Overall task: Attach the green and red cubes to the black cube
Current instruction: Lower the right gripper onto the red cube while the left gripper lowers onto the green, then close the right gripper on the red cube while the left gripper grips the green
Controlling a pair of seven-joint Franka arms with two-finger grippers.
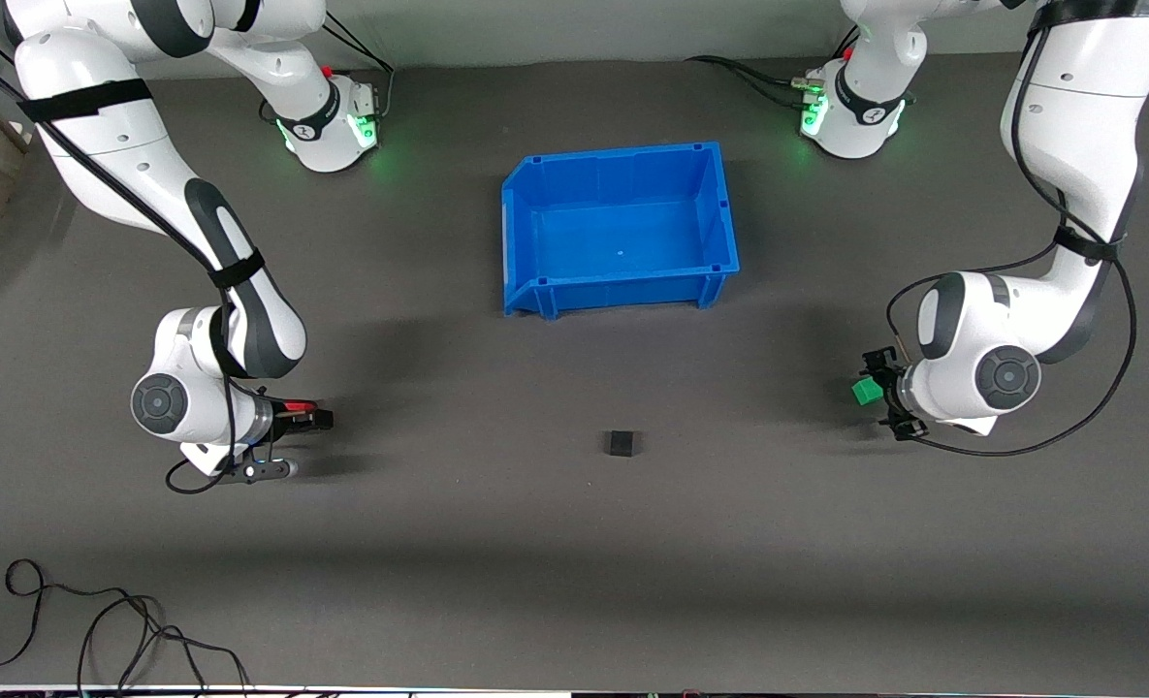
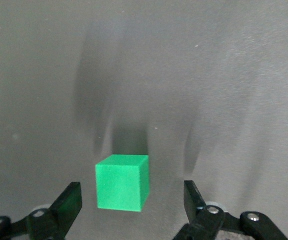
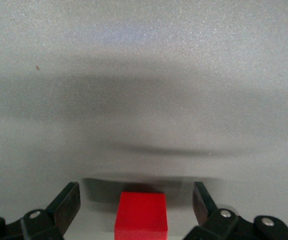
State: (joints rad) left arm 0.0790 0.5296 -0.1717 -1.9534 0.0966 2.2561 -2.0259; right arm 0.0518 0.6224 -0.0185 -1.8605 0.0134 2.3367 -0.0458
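My fingers are on both sides of the red cube (image 1: pixel 293 406) (image 3: pixel 141 212), so my right gripper should close on the cube now.
The green cube (image 1: pixel 864 391) sits on the table toward the left arm's end. My left gripper (image 1: pixel 877 393) is low around it. In the left wrist view the green cube (image 2: pixel 122 182) lies between the open fingers of the left gripper (image 2: pixel 132 200), with a gap on each side. The red cube (image 1: pixel 293 406) sits toward the right arm's end. My right gripper (image 1: pixel 308 417) is low around it. In the right wrist view the red cube (image 3: pixel 141 212) lies between the open fingers of the right gripper (image 3: pixel 135 201), untouched. The black cube (image 1: pixel 621 443) stands alone on the table between the two grippers.
A blue bin (image 1: pixel 622 289), empty, stands mid-table farther from the front camera than the black cube. Loose black cables (image 1: pixel 109 630) lie near the front edge at the right arm's end.
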